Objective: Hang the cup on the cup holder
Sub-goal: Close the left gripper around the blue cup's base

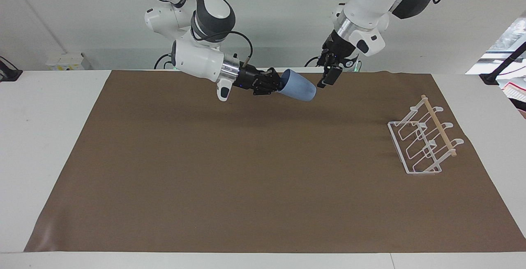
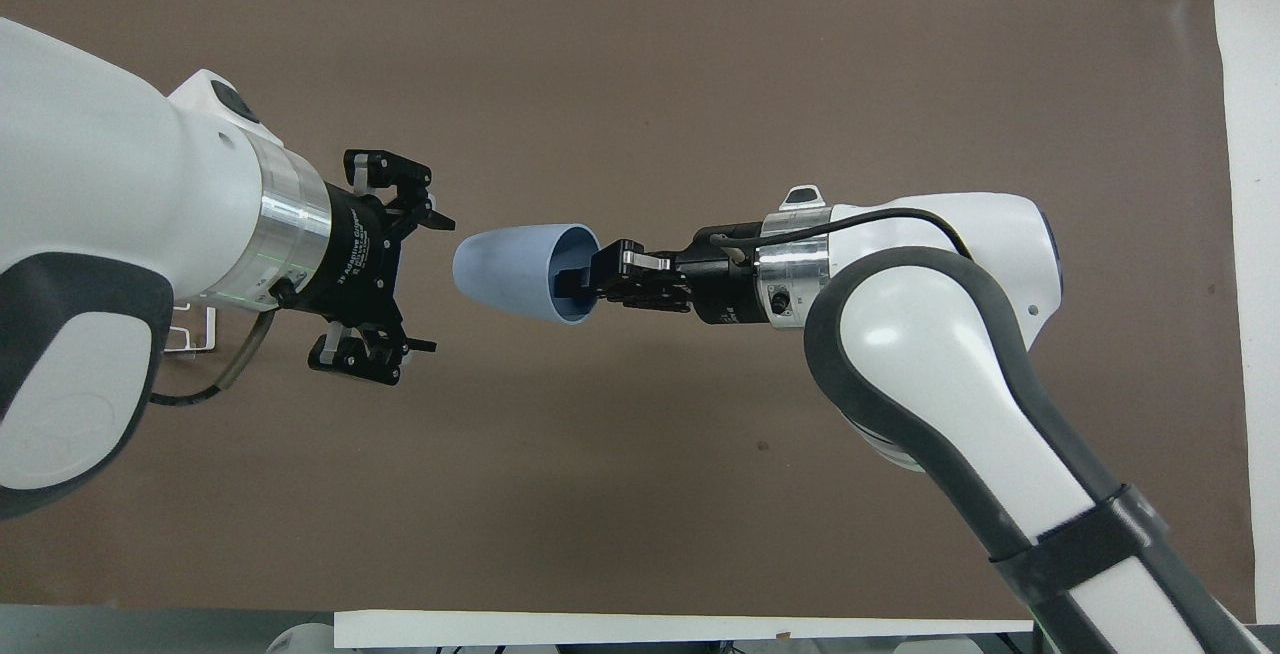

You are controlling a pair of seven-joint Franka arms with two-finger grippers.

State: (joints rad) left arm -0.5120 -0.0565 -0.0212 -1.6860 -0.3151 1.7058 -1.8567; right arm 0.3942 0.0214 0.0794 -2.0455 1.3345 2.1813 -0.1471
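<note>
My left gripper will next grab the light-blue cup (image 2: pixel 510 269) by its sides, so that it can hang the cup on the cup holder (image 2: pixel 206 330).
The light-blue cup (image 1: pixel 299 90) (image 2: pixel 510 269) lies on its side in the air over the brown mat, base pointing toward the left arm's end. My right gripper (image 1: pixel 279 84) (image 2: pixel 580 279) is shut on its rim, with one finger inside the mouth. My left gripper (image 1: pixel 328 80) (image 2: pixel 432 284) is open and level with the cup, a short gap from its base, touching nothing. The white wire cup holder (image 1: pixel 425 141) with its wooden rod stands on the mat toward the left arm's end. In the overhead view the left arm hides all but a corner of the cup holder (image 2: pixel 195 334).
A brown mat (image 1: pixel 246 186) covers most of the white table (image 1: pixel 45 137). Apart from the cup holder, nothing else stands on it. The right arm's elbow (image 2: pixel 930 354) hangs over the mat at the right arm's end.
</note>
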